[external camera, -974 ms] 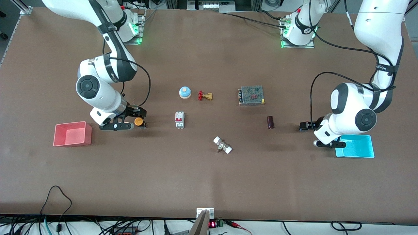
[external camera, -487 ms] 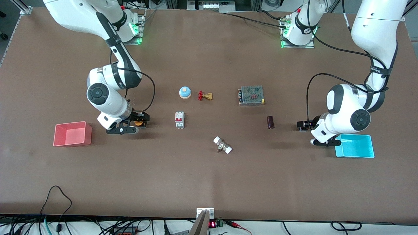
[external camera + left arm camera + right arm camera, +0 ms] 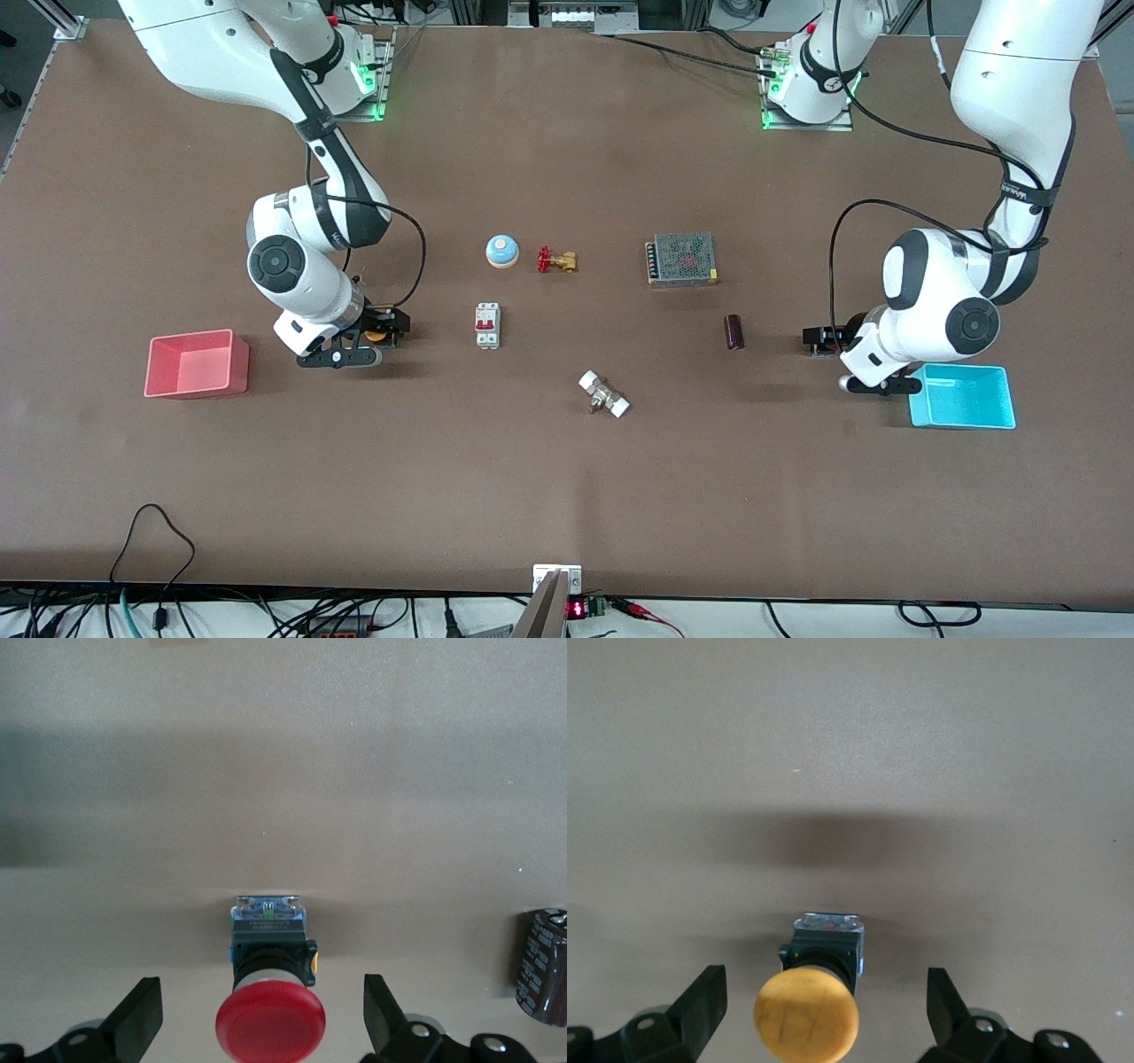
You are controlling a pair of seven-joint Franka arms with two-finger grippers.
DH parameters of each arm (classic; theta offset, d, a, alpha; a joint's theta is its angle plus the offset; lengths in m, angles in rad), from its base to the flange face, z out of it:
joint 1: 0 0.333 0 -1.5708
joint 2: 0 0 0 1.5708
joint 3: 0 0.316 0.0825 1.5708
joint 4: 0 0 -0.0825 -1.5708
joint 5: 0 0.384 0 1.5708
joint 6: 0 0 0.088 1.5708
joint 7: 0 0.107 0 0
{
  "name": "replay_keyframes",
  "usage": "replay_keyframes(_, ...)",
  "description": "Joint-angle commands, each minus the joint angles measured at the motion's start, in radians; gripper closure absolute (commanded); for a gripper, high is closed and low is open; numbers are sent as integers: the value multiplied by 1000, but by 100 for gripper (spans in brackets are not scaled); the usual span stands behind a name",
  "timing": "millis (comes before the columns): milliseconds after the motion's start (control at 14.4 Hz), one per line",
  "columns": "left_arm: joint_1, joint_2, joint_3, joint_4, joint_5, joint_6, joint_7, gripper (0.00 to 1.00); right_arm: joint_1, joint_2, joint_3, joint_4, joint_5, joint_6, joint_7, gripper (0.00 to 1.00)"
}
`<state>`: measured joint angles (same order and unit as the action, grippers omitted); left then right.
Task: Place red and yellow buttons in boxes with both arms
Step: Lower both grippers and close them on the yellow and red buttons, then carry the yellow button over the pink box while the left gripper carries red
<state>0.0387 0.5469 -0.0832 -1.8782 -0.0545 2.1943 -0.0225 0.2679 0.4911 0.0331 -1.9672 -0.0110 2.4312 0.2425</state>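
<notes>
My right gripper should close on the button, because the fingers reach level with the dark body (image 3: 826, 951) behind the orange-yellow cap (image 3: 806, 1015).
The orange-yellow button (image 3: 806, 1019) stands upright on the table, head up, between the open fingers (image 3: 700, 1008) of my right gripper (image 3: 824, 1014). In the front view this gripper (image 3: 383, 330) is low over that button (image 3: 376, 336), a little toward the left arm's end from the pink-red box (image 3: 237, 365). The red button (image 3: 270, 1025) lies between the open fingers (image 3: 383, 1014) of my left gripper (image 3: 263, 1019). In the front view that gripper (image 3: 819, 339) hides it, beside the cyan box (image 3: 966, 400). Neither gripper touches its button.
In the middle of the table are a blue bell (image 3: 501, 251), a brass valve (image 3: 556, 260), a circuit breaker (image 3: 487, 325), a meshed power supply (image 3: 681, 259), a dark capacitor (image 3: 733, 331) and a white-ended fitting (image 3: 604, 394). The capacitor also shows in the left wrist view (image 3: 542, 966).
My right gripper has come down over the yellow button. My left gripper has shifted slightly away from the cyan box. Both stay open.
</notes>
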Motion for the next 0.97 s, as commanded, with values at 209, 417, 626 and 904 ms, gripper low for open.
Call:
replay_keyframes(209, 3, 15, -1, -9, -16, 25, 21, 7, 2, 3, 11, -4, -20, 14, 12, 25)
replay_keyframes(417, 1, 18, -3, -9, -16, 25, 29, 38, -2, 3, 11, -4, -20, 14, 9, 68)
replay_keyframes(626, 1, 21, -1, -3, -16, 27, 33, 67, -4, 1, 11, -4, -20, 12, 6, 87)
replay_keyframes(904, 3, -40, 29, 5, -5, 10, 68, 77, -22, -60, 1, 11, -15, -20, -69, 95)
